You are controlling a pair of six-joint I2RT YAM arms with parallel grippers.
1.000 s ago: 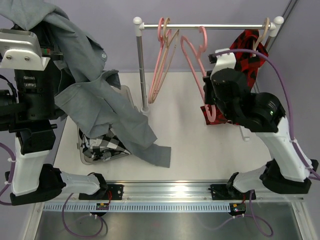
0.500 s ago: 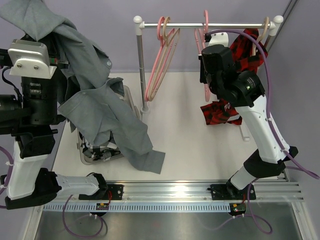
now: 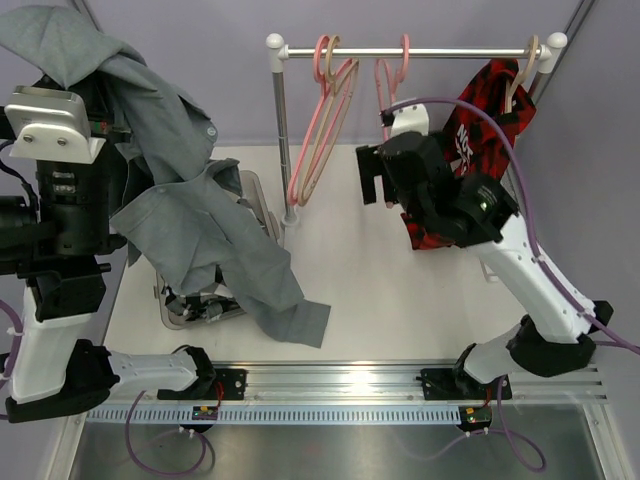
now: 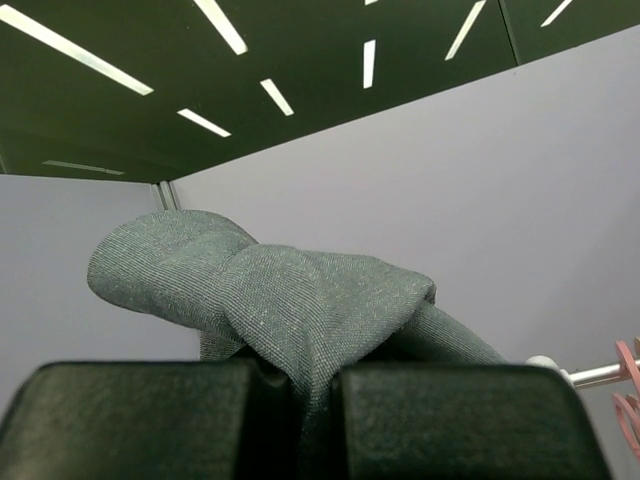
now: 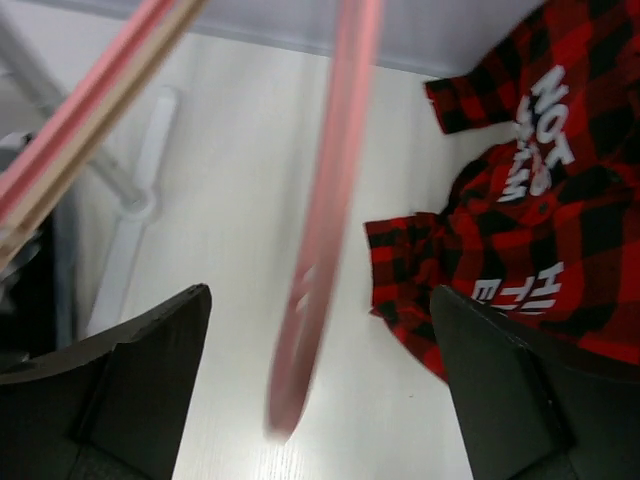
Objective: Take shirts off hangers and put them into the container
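I need to gather the grey shirt's tail into the container, so my right gripper should next grab the shirt by its loose side nearest the bar.
My left gripper (image 4: 315, 420) is shut on a bunched fold of the grey shirt (image 4: 290, 295), held high at the left. In the top view that grey shirt (image 3: 200, 220) drapes down over the container (image 3: 258, 200), its tail lying on the table in front. A black-and-white plaid shirt (image 3: 205, 300) lies in the container. My right gripper (image 3: 380, 185) is open below the rail, and a blurred pink hanger (image 5: 330, 200) dangles between its spread fingers, touching neither. The red-and-black plaid shirt (image 3: 480, 120) hangs on a tan hanger (image 3: 528, 60) at the right.
A metal rail (image 3: 450, 48) with white ends stands at the back on a post (image 3: 283, 130). An empty pink and tan hanger pair (image 3: 325, 120) hangs near its left end, the loose pink hanger (image 3: 392, 72) in the middle. Purple cables loop off both arms.
My right gripper has opened and let go of the pink hanger, which now hangs from the rail, still swinging. The right arm dropped and shifted left. The left arm keeps the grey shirt raised.
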